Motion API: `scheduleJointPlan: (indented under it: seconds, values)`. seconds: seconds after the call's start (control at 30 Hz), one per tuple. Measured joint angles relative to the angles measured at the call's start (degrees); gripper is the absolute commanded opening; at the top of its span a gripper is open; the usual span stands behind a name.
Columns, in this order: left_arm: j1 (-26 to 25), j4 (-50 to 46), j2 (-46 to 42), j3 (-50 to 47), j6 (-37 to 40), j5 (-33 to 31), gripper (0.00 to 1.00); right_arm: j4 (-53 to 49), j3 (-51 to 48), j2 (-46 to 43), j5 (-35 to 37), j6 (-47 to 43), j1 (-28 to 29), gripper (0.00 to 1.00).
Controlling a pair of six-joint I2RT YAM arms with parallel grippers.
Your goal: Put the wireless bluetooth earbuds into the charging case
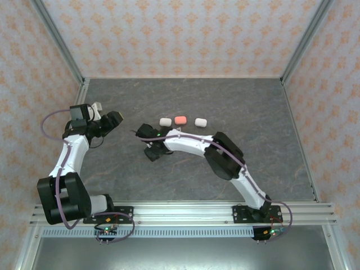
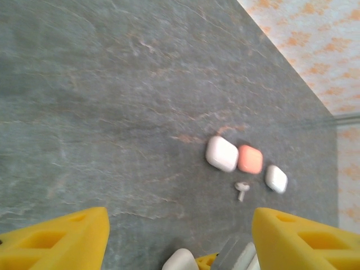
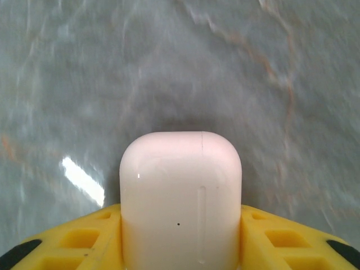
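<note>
I need to grab the closed white charging case (image 3: pixel 180 191) by its body below the lid (image 3: pixel 160 200) with my left gripper next, so the lid stays free for inserting the earbuds.
A closed white charging case (image 3: pixel 180 191) stands between the yellow fingers of my right gripper (image 3: pixel 180 216), which press on both its sides. The same case (image 2: pixel 181 260) shows at the bottom edge of the left wrist view. From above, the right gripper (image 1: pixel 151 151) sits low over the table's middle. One white earbud (image 2: pixel 242 189) with a bent stem lies on the table just in front of a row of cases. My left gripper (image 2: pixel 180 236) hangs open with nothing between its fingers (image 2: pixel 62 239), off to the left (image 1: pixel 115 119).
Three closed cases lie in a row behind the right gripper: a white one (image 1: pixel 165 121), a coral one (image 1: pixel 180 120) and another white one (image 1: pixel 200 121). The dark stone-patterned tabletop (image 1: pixel 253 107) is walled by patterned panels on three sides.
</note>
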Motion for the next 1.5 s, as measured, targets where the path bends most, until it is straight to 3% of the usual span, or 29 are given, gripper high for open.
scheduleJointPlan:
  seconds: [0.17,0.4,0.57,0.8,1.17,1.5]
  values:
    - [-2.14,-0.74,-0.94,0.74,0.7,8.26,0.66,6.88,-15.98,-17.42,0.31,-6.71,-1.66,0.45]
    - [-13.7,-3.43,-3.98,8.17,5.25,19.32,0.65,16.96,-29.4,-41.03,3.69,-19.3,-3.19,0.44]
    - [-20.92,-6.86,-4.76,13.6,10.45,24.79,0.64,20.09,-33.79,-50.01,4.59,-26.58,-3.19,0.44]
    - [-29.44,-11.58,-2.49,17.09,16.0,28.11,0.63,20.61,-34.62,-54.36,4.59,-31.85,-3.19,0.44]
    - [-33.66,-12.26,0.7,17.4,16.44,27.19,0.62,20.61,-34.62,-54.88,3.65,-33.27,-3.19,0.44]
    - [-35.26,-10.08,2.58,17.42,14.8,25.53,0.42,20.59,-34.62,-54.88,1.95,-33.24,-3.19,0.44]
